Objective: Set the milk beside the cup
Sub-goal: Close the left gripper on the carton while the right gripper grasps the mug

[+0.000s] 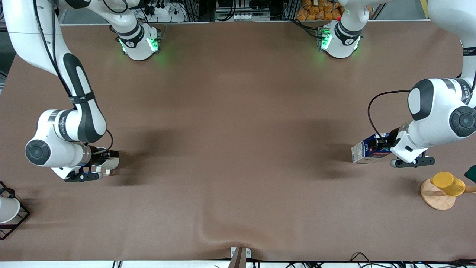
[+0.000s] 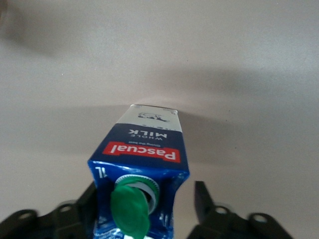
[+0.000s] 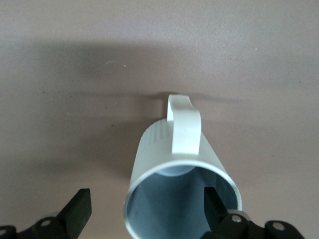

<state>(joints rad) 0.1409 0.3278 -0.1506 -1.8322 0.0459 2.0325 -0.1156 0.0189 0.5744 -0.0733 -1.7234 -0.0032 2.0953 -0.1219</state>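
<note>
The off-white cup needs to be ready for the milk beside it, so the robot's right gripper will grab the cup by its rim (image 3: 129, 199) next.
The milk (image 1: 366, 149), a dark blue carton with a green cap, is near the left arm's end of the table. Its capped top points toward my left gripper (image 1: 385, 147). In the left wrist view the milk (image 2: 144, 149) sits between the open fingers of the left gripper (image 2: 144, 191); one finger is against it and the other stands clear. The off-white cup (image 1: 111, 162) is near the right arm's end. My right gripper (image 1: 104, 160) is open at its mouth. In the right wrist view the cup (image 3: 174, 149) faces the right gripper (image 3: 147, 199), handle up, with one finger inside the rim and one outside.
A yellow cup (image 1: 448, 183) is on a round-based wooden mug stand near the left arm's end. A dark green thing (image 1: 471, 173) shows at the view's edge beside it. A white cup in a black wire frame (image 1: 7, 212) sits at the right arm's end. The brown tablecloth (image 1: 238, 149) has a fold near the front edge.
</note>
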